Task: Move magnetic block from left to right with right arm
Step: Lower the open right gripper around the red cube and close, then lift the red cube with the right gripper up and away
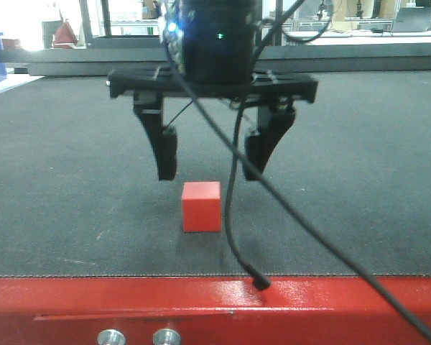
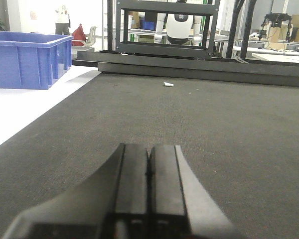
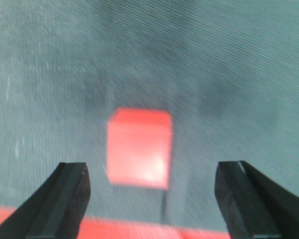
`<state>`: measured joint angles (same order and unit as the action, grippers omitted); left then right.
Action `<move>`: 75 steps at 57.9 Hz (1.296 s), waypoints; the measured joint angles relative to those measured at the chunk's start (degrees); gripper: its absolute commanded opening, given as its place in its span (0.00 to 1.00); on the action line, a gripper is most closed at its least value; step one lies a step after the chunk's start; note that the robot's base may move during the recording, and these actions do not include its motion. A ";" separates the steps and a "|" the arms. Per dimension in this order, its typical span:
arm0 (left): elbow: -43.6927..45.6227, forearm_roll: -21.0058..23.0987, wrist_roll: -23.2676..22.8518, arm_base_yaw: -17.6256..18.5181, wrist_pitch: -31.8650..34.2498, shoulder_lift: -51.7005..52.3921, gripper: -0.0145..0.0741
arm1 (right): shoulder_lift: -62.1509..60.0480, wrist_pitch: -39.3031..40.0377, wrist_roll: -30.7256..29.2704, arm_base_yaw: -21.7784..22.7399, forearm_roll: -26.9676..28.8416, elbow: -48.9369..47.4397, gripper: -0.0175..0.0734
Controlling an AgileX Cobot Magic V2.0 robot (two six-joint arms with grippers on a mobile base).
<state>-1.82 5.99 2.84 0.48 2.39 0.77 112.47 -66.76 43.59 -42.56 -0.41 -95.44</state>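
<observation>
I need to carry the magnetic block (image 1: 201, 206) away from the dark mat (image 1: 345, 165) next, so I should pick up the block by its opposite sides with my right gripper.
The magnetic block (image 1: 201, 206), a small plain red cube, rests on the dark mat near the front edge. My right gripper (image 1: 210, 172) hangs open just above and behind it, its two black fingers spread wider than the cube. In the right wrist view the magnetic block (image 3: 139, 148) lies on the mat ahead of and between the open fingertips of the right gripper (image 3: 152, 175), touching neither finger. My left gripper (image 2: 149, 155) is shut with nothing between its pads, high over bare mat.
A red metal rail (image 1: 215, 305) borders the mat's front edge. A black cable (image 1: 233, 208) droops from the right arm past the cube onto the rail. A blue bin (image 2: 27, 59) stands at the far left, a black rack (image 2: 164, 30) behind the mat.
</observation>
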 measured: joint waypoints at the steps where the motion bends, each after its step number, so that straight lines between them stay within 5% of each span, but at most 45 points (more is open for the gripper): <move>1: 0.00 0.00 0.00 0.00 0.00 0.00 0.02 | 0.41 0.00 0.00 0.00 0.02 -0.12 0.87; 39: 0.00 0.00 0.00 0.00 0.00 0.00 0.02 | 5.55 0.67 -0.91 0.00 0.81 -0.60 0.86; 57: 0.00 0.00 0.00 0.00 0.00 0.00 0.02 | 5.55 1.28 -1.02 0.00 1.10 -0.60 0.61; 75: 0.00 0.00 0.00 0.00 0.00 0.00 0.02 | 4.59 1.28 -1.02 0.00 1.09 -0.60 0.60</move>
<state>-1.82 5.99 2.84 0.48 2.39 0.77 117.06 -65.48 42.58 -42.56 0.68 -96.04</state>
